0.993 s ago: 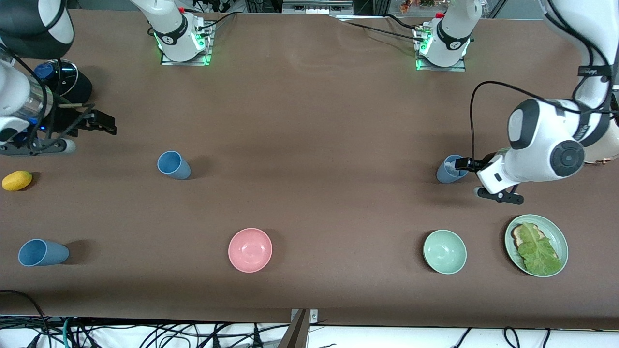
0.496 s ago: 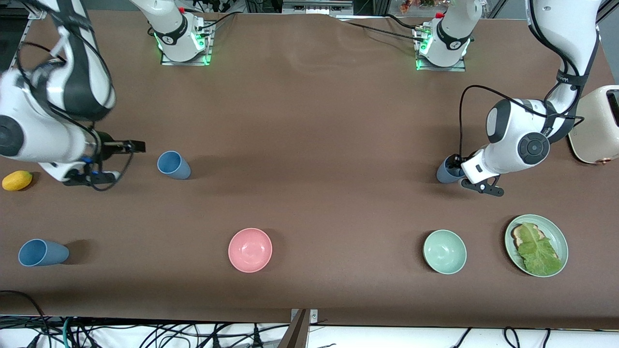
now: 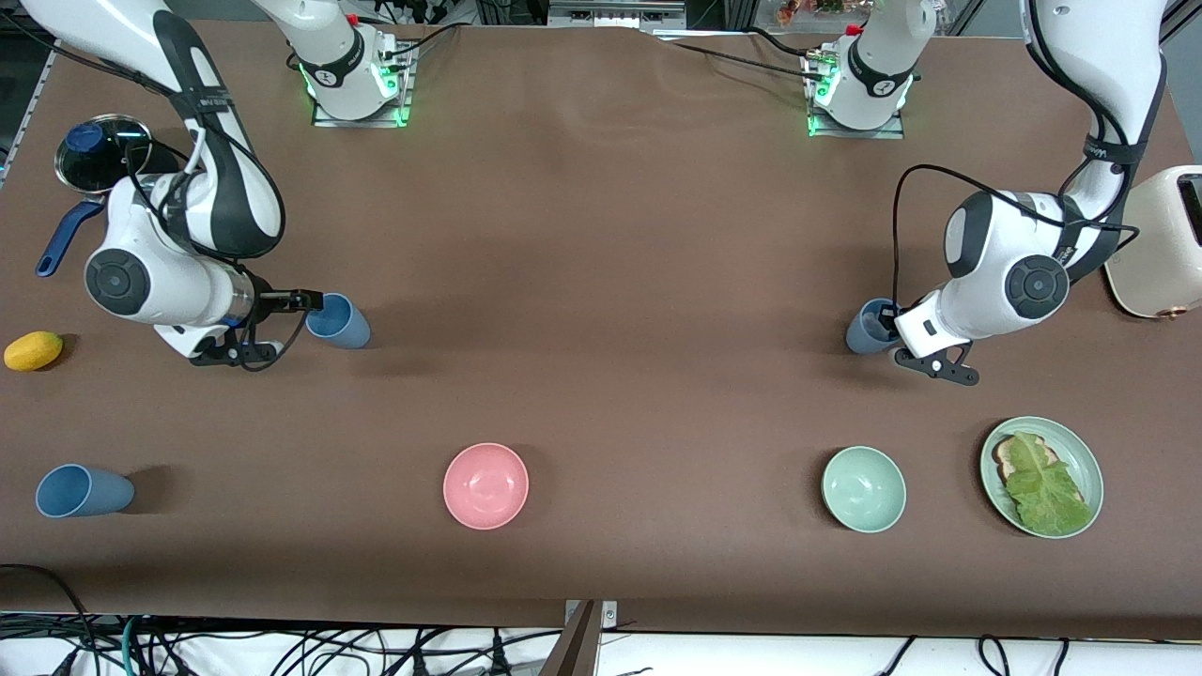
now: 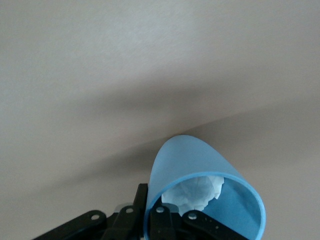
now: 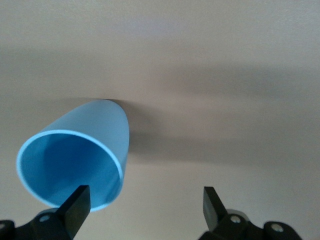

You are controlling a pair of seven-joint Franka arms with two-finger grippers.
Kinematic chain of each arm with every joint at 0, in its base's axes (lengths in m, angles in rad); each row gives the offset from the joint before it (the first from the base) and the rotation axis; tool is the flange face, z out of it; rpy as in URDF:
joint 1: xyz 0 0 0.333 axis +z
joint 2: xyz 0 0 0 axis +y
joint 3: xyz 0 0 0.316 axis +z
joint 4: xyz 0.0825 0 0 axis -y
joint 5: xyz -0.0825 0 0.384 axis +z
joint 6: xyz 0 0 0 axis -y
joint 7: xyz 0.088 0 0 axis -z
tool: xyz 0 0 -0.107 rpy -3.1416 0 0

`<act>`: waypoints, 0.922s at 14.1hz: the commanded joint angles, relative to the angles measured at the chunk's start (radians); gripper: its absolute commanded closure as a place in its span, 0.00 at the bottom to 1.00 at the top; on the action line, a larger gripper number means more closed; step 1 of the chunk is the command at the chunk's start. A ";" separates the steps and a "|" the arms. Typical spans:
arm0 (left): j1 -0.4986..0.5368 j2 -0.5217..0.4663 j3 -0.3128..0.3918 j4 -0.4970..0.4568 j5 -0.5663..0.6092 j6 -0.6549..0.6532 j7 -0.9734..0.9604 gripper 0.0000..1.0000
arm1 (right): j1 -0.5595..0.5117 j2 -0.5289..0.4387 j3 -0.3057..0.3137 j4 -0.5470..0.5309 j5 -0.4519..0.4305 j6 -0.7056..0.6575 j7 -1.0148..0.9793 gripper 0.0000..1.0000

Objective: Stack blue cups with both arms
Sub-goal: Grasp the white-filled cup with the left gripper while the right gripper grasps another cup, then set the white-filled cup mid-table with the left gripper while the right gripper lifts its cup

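The blue cup beside my right gripper will be grabbed by its rim with that gripper. The base of that cup then stays free to fit into another blue cup.
A blue cup stands toward the right arm's end of the table. My right gripper is low beside it and open. In the right wrist view the cup lies by one finger, with part of its rim between the jaws of the gripper. A second blue cup stands toward the left arm's end. My left gripper is shut on its rim. In the left wrist view one finger is outside the cup and the other inside, and white paper lies in it. A third blue cup stands nearer the front camera.
A pink bowl and a mint-green bowl sit nearer the front camera. A green plate holds toast and lettuce. A lemon and a lidded pot are at the right arm's end. A toaster is at the left arm's end.
My right arm has brought its open gripper almost straight down beside the first cup. My left gripper has moved onto the second cup's rim and stayed there.
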 commanded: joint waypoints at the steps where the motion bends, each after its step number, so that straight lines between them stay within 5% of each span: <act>1: -0.020 -0.018 -0.069 0.079 -0.019 -0.088 -0.081 1.00 | -0.009 0.026 0.007 -0.003 0.016 0.027 0.002 0.01; 2: -0.020 -0.012 -0.103 0.096 -0.059 -0.091 -0.141 1.00 | -0.009 0.035 0.007 -0.002 0.016 0.029 0.002 0.13; 4: -0.043 0.008 -0.152 0.136 -0.142 -0.091 -0.265 1.00 | -0.009 0.032 0.007 -0.002 0.015 0.027 0.001 0.86; 5: -0.083 0.034 -0.163 0.173 -0.179 -0.091 -0.340 1.00 | -0.009 0.030 0.008 0.001 0.015 0.022 0.001 1.00; 10: -0.299 0.230 -0.162 0.375 -0.182 -0.078 -0.736 1.00 | 0.003 0.034 0.014 0.058 0.016 -0.020 0.001 1.00; 13: -0.352 0.289 -0.152 0.375 -0.181 0.030 -0.824 1.00 | 0.064 0.070 0.014 0.209 0.019 -0.155 0.077 1.00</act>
